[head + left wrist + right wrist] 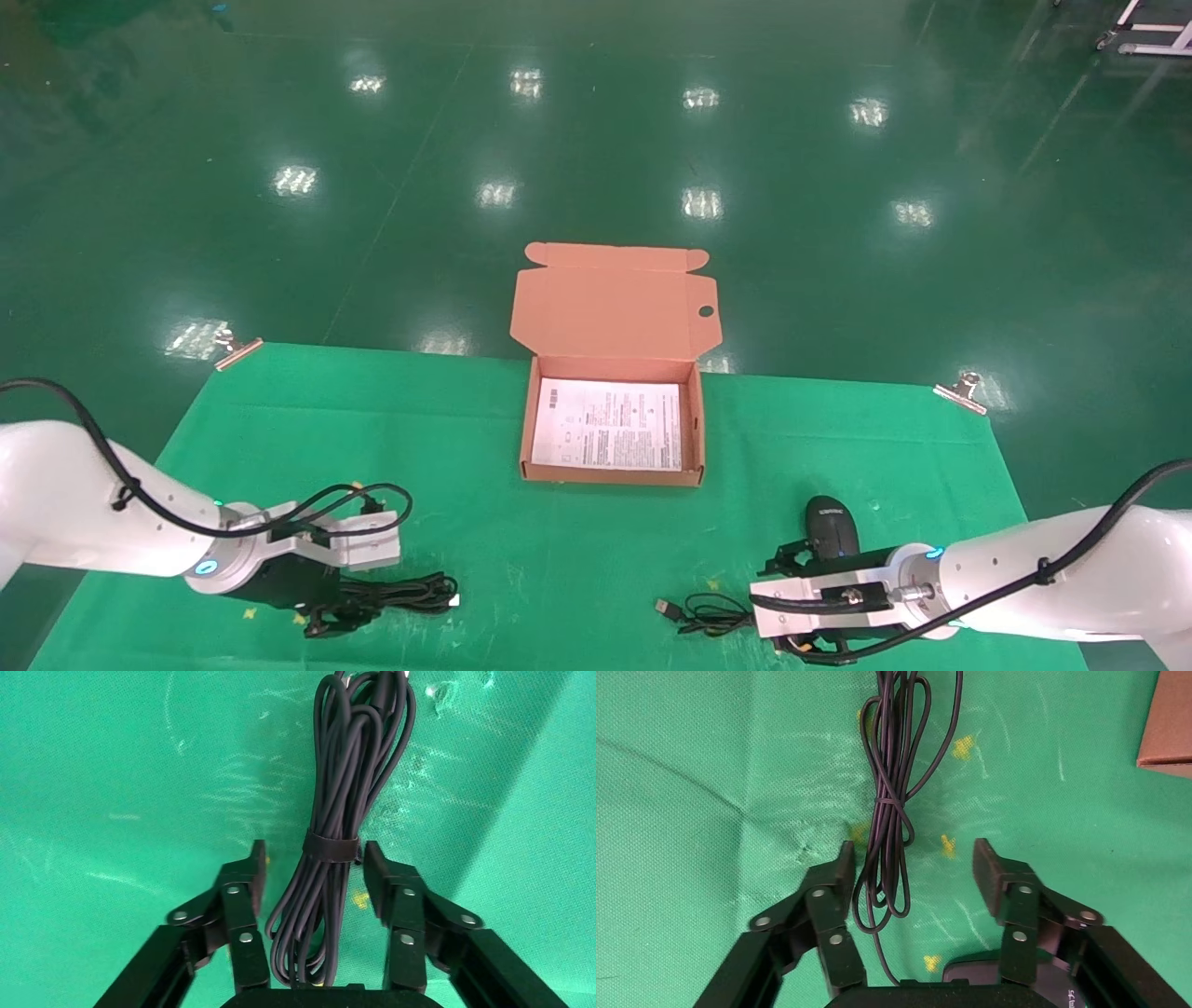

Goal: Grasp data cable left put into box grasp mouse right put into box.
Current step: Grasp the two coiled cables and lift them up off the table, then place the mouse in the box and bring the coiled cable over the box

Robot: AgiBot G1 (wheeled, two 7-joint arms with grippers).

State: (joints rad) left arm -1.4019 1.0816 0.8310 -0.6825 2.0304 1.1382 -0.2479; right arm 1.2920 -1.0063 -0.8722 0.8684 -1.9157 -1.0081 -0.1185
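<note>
My left gripper should grip the data cable by the strap binding its middle (332, 847) next, because slack loops spread out at both ends of the data cable (337, 811).
The data cable (400, 594), a strapped bundle of black loops, lies on the green cloth at the front left. My left gripper (326, 617) is low over its near end, open. In the left wrist view the data cable (337, 811) runs between the fingers of the left gripper (313, 864), apart from both pads. The black mouse (832, 527) sits at the front right, and its thin cord (708, 613) is coiled to the left. My right gripper (784, 606) is open beside the mouse. In the right wrist view the cord (888, 811) lies between the right gripper's (916, 864) fingers, and the mouse (975, 969) shows only partly at the palm.
The open cardboard box (610, 475) stands mid-table with a white printed sheet inside and its lid tilted back. A corner of the box (1169, 727) shows in the right wrist view. Metal clips (237, 349) (959, 390) hold the cloth's far corners.
</note>
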